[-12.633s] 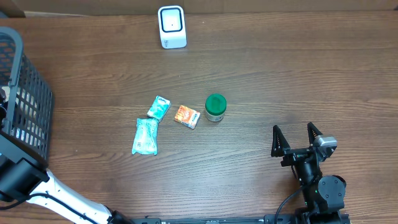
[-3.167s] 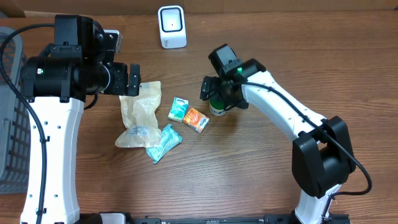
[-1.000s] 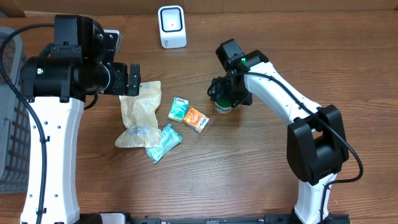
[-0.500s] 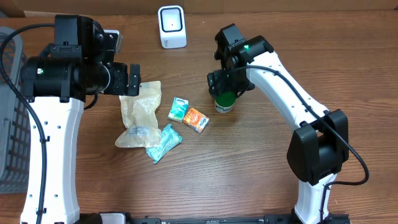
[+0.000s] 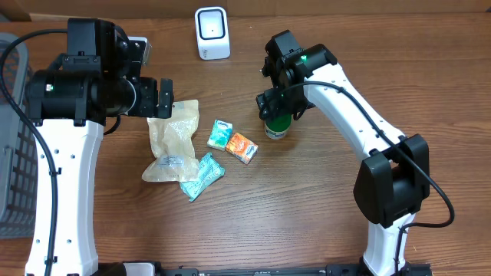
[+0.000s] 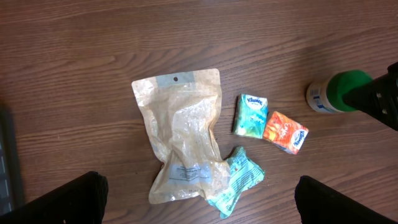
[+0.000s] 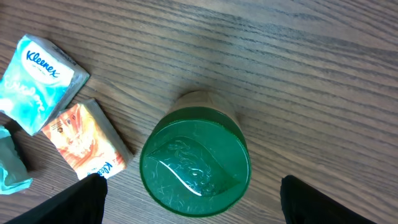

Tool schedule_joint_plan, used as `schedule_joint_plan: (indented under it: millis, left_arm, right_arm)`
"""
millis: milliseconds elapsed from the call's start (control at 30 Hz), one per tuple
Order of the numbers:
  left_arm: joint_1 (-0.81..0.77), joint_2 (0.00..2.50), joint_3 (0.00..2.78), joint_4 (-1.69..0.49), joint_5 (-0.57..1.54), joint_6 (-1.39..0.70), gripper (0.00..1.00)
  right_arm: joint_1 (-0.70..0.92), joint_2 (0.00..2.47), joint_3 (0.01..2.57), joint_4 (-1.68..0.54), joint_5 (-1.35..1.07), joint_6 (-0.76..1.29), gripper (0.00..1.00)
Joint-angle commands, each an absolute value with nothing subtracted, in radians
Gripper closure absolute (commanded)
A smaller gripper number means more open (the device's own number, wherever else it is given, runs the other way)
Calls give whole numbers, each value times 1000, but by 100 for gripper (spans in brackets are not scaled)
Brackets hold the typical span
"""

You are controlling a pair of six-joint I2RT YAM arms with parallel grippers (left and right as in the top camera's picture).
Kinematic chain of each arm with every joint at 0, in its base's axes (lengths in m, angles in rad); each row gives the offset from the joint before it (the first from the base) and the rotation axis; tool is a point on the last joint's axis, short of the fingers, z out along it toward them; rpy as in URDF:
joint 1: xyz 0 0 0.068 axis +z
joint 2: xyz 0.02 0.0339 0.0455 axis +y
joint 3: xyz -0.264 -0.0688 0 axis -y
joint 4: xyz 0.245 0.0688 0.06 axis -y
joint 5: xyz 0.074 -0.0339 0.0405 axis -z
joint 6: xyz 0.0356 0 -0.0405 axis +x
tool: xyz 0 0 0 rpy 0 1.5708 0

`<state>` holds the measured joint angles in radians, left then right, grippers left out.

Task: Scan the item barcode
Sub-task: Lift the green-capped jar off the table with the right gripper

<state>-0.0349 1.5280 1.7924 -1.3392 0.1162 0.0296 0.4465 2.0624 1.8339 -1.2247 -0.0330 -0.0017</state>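
My right gripper is about to pick up the jar from above by its green lid (image 5: pixel 277 127), which leaves its labeled body (image 5: pixel 276 133) uncovered so I can scan the barcode.
A jar with a green lid (image 5: pixel 277 127) stands upright on the wooden table. My right gripper (image 5: pixel 279 108) hovers just above it, open, and touches nothing. In the right wrist view the lid (image 7: pixel 194 163) fills the gap between the two dark fingertips, and that gripper (image 7: pixel 199 208) is wider than the lid. The white barcode scanner (image 5: pixel 212 33) stands at the far edge. My left gripper (image 5: pixel 156 97) hangs open high over a tan pouch (image 5: pixel 173 138), also seen from the left wrist as the pouch (image 6: pixel 183 137) above that gripper (image 6: pixel 202 208).
A blue tissue pack (image 5: pixel 220 134), an orange tissue pack (image 5: pixel 242 147) and a teal packet (image 5: pixel 202 175) lie left of the jar. A dark wire basket (image 5: pixel 11 153) stands at the left edge.
My right gripper has moved over the jar, lower and a little less open than before. The jar stays standing on the table. The left arm has risen and its gripper has opened.
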Motion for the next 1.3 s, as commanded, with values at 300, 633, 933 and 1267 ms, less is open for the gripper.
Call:
schedule_joint_plan:
  millis: [300, 633, 933, 1267]
  left_arm:
    - [-33, 1531, 1809, -1338, 123, 46, 0]
    - [-33, 1531, 1809, -1338, 123, 46, 0]
    - [-33, 1530, 1809, -1338, 123, 46, 0]
    - [-33, 1530, 1809, -1338, 123, 46, 1]
  right_arm:
    - [448, 2078, 1851, -1217, -18, -61, 13]
    - [450, 2091, 1815, -1169, -20, -61, 13]
    - [450, 2091, 1721, -1104, -21, -107, 10]
    - [449, 2091, 1704, -1081, -20, -106, 20]
